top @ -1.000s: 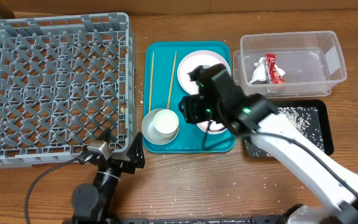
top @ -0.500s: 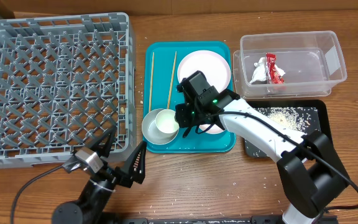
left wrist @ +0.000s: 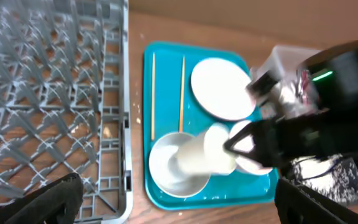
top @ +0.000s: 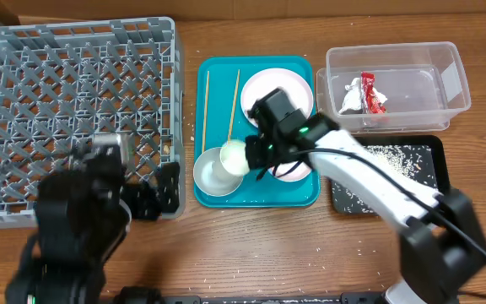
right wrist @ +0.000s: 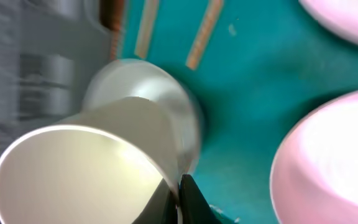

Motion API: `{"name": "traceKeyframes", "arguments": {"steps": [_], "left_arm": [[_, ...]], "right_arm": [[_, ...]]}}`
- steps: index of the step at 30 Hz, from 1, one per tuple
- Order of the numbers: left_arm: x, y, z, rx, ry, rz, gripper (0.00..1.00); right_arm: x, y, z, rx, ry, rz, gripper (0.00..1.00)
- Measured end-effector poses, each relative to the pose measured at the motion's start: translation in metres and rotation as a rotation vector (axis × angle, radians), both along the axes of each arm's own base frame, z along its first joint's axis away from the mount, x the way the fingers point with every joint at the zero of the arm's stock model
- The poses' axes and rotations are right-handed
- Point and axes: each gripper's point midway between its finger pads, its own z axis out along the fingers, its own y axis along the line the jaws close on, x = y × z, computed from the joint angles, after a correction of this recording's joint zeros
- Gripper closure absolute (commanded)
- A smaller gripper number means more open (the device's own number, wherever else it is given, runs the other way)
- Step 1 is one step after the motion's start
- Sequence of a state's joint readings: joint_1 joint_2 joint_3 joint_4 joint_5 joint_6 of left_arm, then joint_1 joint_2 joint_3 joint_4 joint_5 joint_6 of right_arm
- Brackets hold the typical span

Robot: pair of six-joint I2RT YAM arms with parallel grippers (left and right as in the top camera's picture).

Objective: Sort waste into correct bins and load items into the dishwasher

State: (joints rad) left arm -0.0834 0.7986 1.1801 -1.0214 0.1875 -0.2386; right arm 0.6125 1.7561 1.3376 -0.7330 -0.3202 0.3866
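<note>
The small white cup needs to go with its opening down in the dish rack (top: pixel 74 118), so my left gripper should next grab the cup around its base end (top: pixel 227 158), opposite the cup's pinched rim.
My right gripper (top: pixel 250 152) is shut on the rim of the small white cup (top: pixel 234 156) and holds it tilted in the pale bowl (top: pixel 209 175) on the teal tray (top: pixel 260 196). The right wrist view shows the fingers (right wrist: pixel 179 198) pinching the cup wall (right wrist: pixel 86 168). The large plate (top: pixel 278 91) and two chopsticks (top: pixel 206 105) lie on the tray. The small white dish (top: pixel 295 169) is partly under my arm. My left gripper (top: pixel 154 196) is open and empty by the grey dish rack's (top: pixel 74 118) front right corner. The wrapper (top: pixel 369 93) lies in the clear tub (top: pixel 445 76).
The black tray (top: pixel 424 173) with rice grains sits front right, below the tub. Loose grains lie on the wooden table near the front edge. My left arm's body covers the table in front of the rack.
My right gripper has closed on the cup and tilted it in the bowl. My left arm has swung up and left, over the rack's front corner.
</note>
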Motion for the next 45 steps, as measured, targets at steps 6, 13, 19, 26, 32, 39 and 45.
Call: {"name": "traceKeyframes", "arguments": {"steps": [6,13,19,26,32,39,45], "left_arm": [[0.029,-0.030,-0.011,-0.114,0.104,-0.143,0.00],[0.053,-0.074,-0.010,-0.436,0.166,-0.450,0.01],[0.030,-0.103,0.032,-0.676,0.076,-0.795,0.00],[0.006,-0.114,0.054,-0.783,0.041,-0.960,0.00],[-0.008,-0.129,0.059,-0.806,0.057,-1.044,0.08],[-0.012,-0.132,0.060,-0.810,0.058,-1.069,0.12],[-0.011,-0.132,0.062,-0.800,0.037,-1.080,0.19]], "right_arm": [[0.013,-0.021,0.129,0.290,-0.182,0.013,0.96],[-0.002,-0.056,0.206,0.535,-0.279,0.114,0.96],[-0.020,-0.055,0.233,0.708,-0.282,0.269,0.96],[-0.041,-0.039,0.243,0.770,-0.265,0.379,0.96],[-0.052,-0.024,0.242,0.766,-0.265,0.426,0.96],[-0.060,-0.012,0.239,0.748,-0.262,0.447,0.96],[-0.059,-0.013,0.237,0.741,-0.261,0.440,0.96]]}}
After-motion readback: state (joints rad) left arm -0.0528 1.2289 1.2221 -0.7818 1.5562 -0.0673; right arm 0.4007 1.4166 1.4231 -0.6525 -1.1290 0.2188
